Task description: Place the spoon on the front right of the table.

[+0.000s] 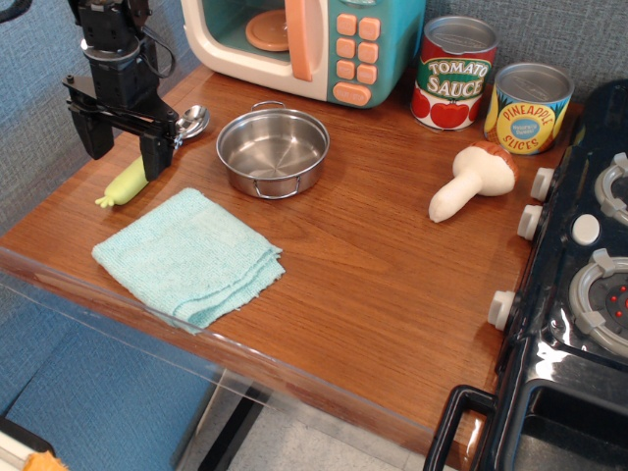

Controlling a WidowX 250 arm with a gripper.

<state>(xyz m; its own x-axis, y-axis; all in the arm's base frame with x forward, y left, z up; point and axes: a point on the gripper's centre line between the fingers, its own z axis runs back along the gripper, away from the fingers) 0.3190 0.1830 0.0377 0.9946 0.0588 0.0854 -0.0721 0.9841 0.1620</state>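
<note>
I should next grab the spoon by its pale yellow-green handle (130, 181) with my gripper, to place the spoon on the front right of the table.
The spoon (128, 183) lies at the back left of the brown wooden table (373, 285). Its pale yellow-green handle points toward the front left and its shiny bowl (192, 122) lies toward the back right. My black gripper (126, 147) is open and hangs over the spoon's handle, one finger on each side, hiding the middle of it. I cannot tell whether the fingers touch the table.
A steel pot (273, 151) stands right of the spoon. A folded teal cloth (186, 257) lies at the front left. A toy microwave (312, 43), two cans (453, 73) and a toy mushroom (473, 181) are at the back. A black toy stove (579, 294) borders the right side.
</note>
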